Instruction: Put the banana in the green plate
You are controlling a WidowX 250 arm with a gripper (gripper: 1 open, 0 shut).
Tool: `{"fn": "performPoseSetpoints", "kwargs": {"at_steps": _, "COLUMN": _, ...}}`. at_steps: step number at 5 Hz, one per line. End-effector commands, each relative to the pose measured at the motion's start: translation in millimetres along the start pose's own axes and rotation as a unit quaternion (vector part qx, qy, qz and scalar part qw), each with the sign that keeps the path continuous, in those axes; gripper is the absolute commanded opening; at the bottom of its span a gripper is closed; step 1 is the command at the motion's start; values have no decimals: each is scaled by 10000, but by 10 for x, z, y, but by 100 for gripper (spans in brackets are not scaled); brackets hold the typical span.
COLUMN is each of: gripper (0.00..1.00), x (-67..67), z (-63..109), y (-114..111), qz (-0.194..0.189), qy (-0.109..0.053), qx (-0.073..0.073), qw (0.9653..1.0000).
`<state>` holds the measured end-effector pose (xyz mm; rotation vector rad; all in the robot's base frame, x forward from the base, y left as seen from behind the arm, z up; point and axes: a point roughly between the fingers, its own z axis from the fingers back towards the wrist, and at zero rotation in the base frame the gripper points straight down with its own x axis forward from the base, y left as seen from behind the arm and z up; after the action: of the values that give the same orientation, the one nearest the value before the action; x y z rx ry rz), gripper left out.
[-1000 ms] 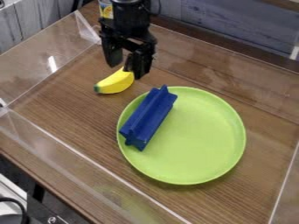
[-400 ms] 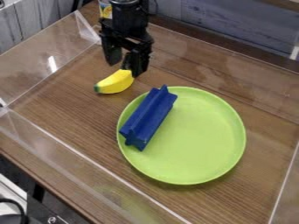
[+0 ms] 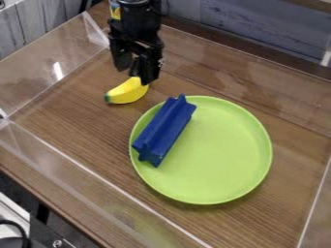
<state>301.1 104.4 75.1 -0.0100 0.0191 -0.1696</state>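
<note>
My fingers are above and behind the yellow banana (image 3: 126, 91) and would miss the banana if I closed now, so I should first lower them to the banana's sides, then close.
A small yellow banana (image 3: 126, 91) lies on the wooden table, left of the green plate (image 3: 233, 155). My gripper (image 3: 135, 68) points straight down and hangs just above and behind the banana, its black fingers open with nothing between them. The round lime-green plate sits to the right of the banana. A blue ridged block (image 3: 163, 127) rests across the plate's left rim.
Clear plastic walls (image 3: 39, 68) enclose the wooden table (image 3: 77, 145) on the left, front and right. A grey panel (image 3: 246, 24) runs along the back.
The gripper has shifted slightly to the left, closer over the banana. Banana, plate and block lie as before.
</note>
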Motion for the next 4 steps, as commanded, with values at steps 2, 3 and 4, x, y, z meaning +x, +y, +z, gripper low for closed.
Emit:
{"fn": "performPoseSetpoints", "kwargs": {"at_steps": 2, "gripper": 100, "x": -45, "z": -31, "y": 286, "qz": 391, "qy": -197, "qx": 89, "qw": 9990}}
{"fn": "performPoseSetpoints", "kwargs": {"at_steps": 3, "gripper": 100, "x": -27, "z": -78, "y": 294, "qz": 194, "qy": -229, "qx": 82, "qw": 9995}}
{"fn": "performPoseSetpoints", "kwargs": {"at_steps": 4, "gripper": 100, "x": 3, "z": -125, "y": 280, "qz": -10, "qy": -260, "qx": 54, "qw": 9996}}
